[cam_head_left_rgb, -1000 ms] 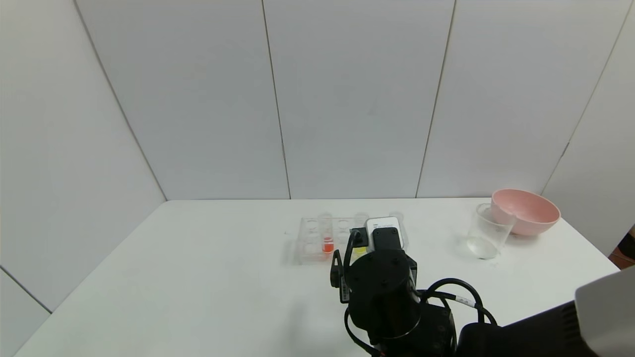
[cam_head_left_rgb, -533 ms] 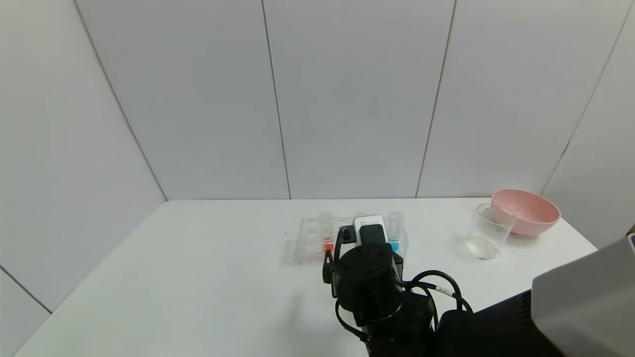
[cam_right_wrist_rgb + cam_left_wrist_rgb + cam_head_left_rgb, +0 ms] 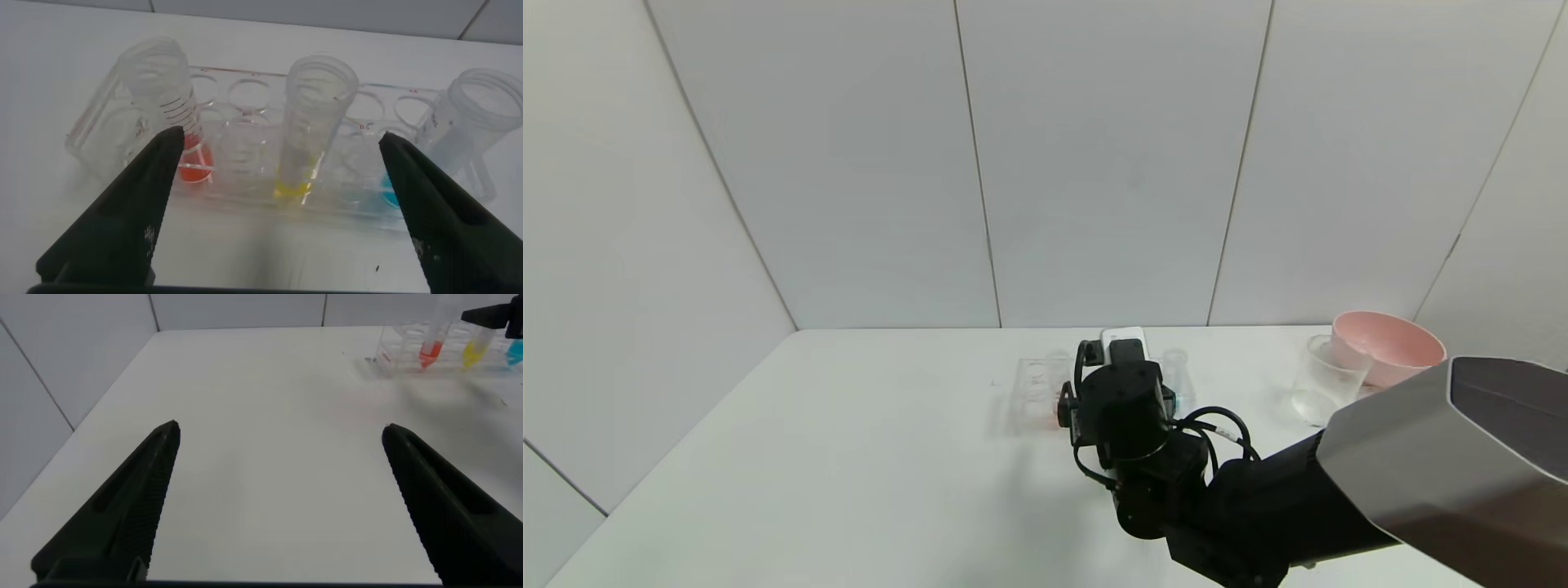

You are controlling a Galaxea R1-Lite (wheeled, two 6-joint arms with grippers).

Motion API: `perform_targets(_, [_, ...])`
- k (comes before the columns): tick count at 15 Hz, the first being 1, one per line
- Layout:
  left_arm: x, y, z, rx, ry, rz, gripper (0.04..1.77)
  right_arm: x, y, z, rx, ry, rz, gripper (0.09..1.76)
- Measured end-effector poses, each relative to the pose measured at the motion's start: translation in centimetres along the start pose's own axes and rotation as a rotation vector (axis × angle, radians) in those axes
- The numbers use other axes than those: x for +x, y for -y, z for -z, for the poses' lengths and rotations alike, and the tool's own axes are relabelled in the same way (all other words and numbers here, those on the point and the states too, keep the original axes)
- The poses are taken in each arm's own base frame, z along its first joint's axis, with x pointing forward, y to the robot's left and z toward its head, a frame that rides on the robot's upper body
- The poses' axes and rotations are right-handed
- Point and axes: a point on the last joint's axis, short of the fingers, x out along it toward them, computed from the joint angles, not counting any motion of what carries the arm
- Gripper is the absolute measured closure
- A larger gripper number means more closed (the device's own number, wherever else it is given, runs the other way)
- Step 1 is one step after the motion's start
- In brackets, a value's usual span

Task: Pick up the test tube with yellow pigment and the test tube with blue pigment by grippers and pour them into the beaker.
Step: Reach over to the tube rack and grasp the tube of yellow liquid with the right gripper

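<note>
The robot's right gripper will pick up the yellow tube by the tube's upper part above the rack, as the clear rack closes around the tube's lower body.
In the right wrist view the yellow tube (image 3: 315, 122) stands upright in the middle of a clear rack (image 3: 90, 131), with the blue tube (image 3: 470, 139) on one side and an orange-red tube (image 3: 167, 106) on the other. My right gripper (image 3: 279, 137) is open, its jaws level with the rack and the yellow tube between them, not touching it. In the head view the right wrist (image 3: 1123, 400) hides the yellow tube; the blue tube (image 3: 1176, 376) shows beside it. The beaker (image 3: 1327, 380) stands far right. My left gripper (image 3: 279, 430) is open and empty over bare table.
A pink bowl (image 3: 1388, 343) sits just behind the beaker at the table's back right. The rack (image 3: 1033, 384) stands at mid-table near the back wall. The left wrist view shows the rack (image 3: 400, 347) far off, with the table's left edge nearby.
My right arm has reached forward and a little left to the rack. It now covers the yellow tube and much of the rack in the head view.
</note>
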Motion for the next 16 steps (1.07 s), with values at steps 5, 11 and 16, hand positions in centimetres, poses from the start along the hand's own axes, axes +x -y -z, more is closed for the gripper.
perform_targets(5, [0.0,0.0,0.0,0.0,0.0,0.0,0.05,1.5,0.1,0.0,-0.001,0.012,0.016,0.14])
perform_targets(11, [0.0,0.0,0.0,0.0,0.0,0.0,0.05,2.2,0.1,0.4,-0.001,0.011,0.022,0.21])
perform_targets(16, [0.0,0.0,0.0,0.0,0.0,0.0,0.05,2.3,0.1,0.6,-0.003,0.008,0.024,0.94])
